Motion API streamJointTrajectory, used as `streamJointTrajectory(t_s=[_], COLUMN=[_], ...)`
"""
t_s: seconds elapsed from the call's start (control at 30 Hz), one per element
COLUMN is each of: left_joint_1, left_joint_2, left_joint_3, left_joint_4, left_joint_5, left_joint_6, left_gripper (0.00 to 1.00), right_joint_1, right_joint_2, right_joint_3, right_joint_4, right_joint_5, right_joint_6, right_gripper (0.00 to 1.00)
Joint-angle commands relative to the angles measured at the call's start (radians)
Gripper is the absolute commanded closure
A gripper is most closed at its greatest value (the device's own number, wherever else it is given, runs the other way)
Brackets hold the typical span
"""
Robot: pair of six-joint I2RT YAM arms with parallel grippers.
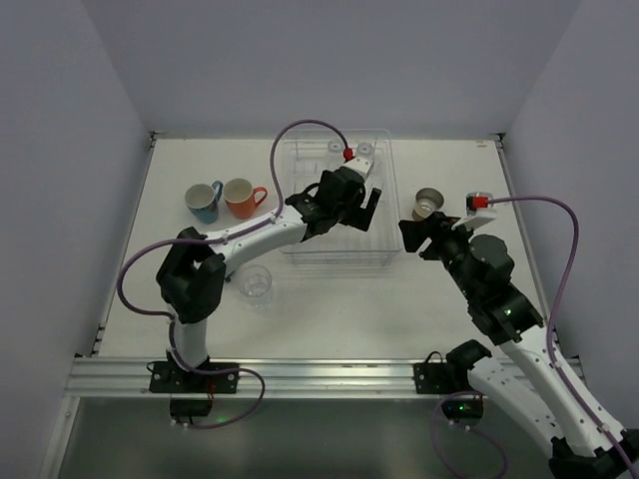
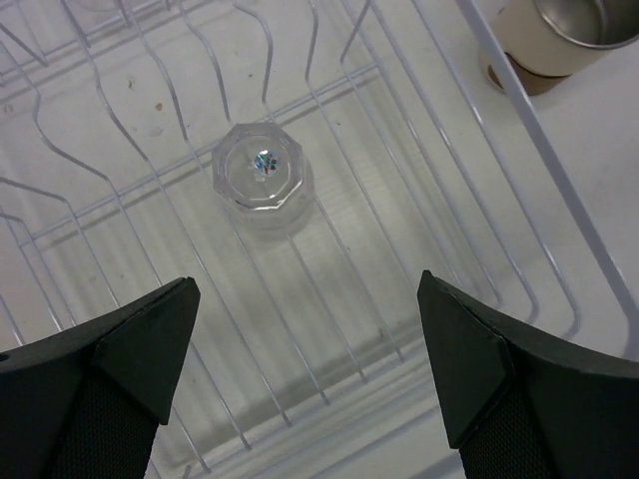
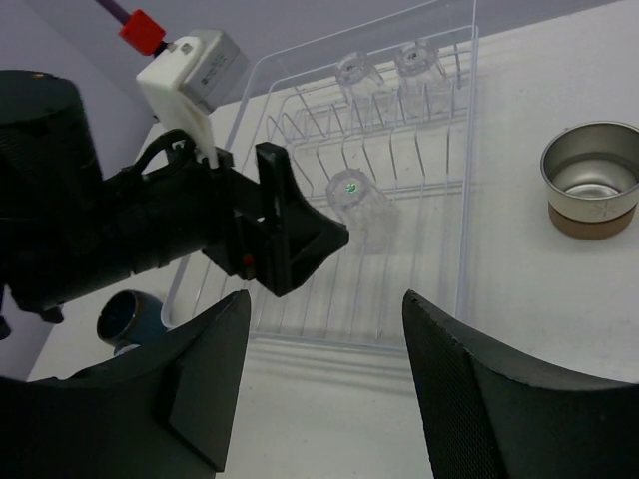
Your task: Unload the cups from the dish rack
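Observation:
My left gripper needs to grab the upside-down clear tumbler around its base end (image 2: pixel 260 170), leaving the tumbler's rim end free for handing over to my right gripper.
The dish rack (image 1: pixel 300 239) (image 2: pixel 559 180) (image 3: pixel 464 200) of clear wire stands mid-table. A clear tumbler (image 2: pixel 262 178) (image 3: pixel 354 195) sits upside down inside it, just ahead of my left gripper (image 1: pixel 371 208) (image 2: pixel 308 299), which hovers open over the rack with nothing between its fingers. Two more tumblers (image 1: pixel 336 148) (image 3: pixel 357 72) stand at the rack's far end. My right gripper (image 1: pixel 411 237) (image 3: pixel 324 299) is open and empty by the rack's right side. The brown cup (image 1: pixel 429 204) (image 3: pixel 591 190) (image 2: pixel 559 35) stands on the table right of the rack.
Left of the rack stand a blue mug (image 1: pixel 205 200) (image 3: pixel 130 317) and an orange mug (image 1: pixel 243 198). A clear tumbler (image 1: pixel 256 284) sits on the table near the left arm's base. White walls close in the table on three sides.

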Motion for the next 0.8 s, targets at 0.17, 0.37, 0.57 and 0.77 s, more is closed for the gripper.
streamJointTrajectory(t_s=[0.17,0.37,0.57,0.77], left_joint_1=[-0.003,0.004,0.024,0.047], left_joint_2=[0.179,0.306,0.369,0.377], left_joint_3=[0.198,0.295,0.343,0.324], left_joint_4=[-0.018,-0.018,-0.014,0.02], left_joint_5=[-0.237,-0.279,-0.239,-0.195], left_joint_6=[0.127,0.172,0.158,0.149], left_gripper=[0.01,0.03,0.16,0.2], right_joint_1=[-0.006,-0.006,-0.006,-0.006], right_joint_2=[-0.087,-0.135,-0.144,-0.127], right_joint_3=[-0.031,-0.042,-0.04,-0.045], right_joint_4=[0.023,0.017,0.019,0.026], right_joint_5=[-0.002,-0.015,-0.037,-0.104], right_joint_6=[0.024,0.022,0.018,0.032], right_gripper=[0.36,0.36,0.36,0.37])
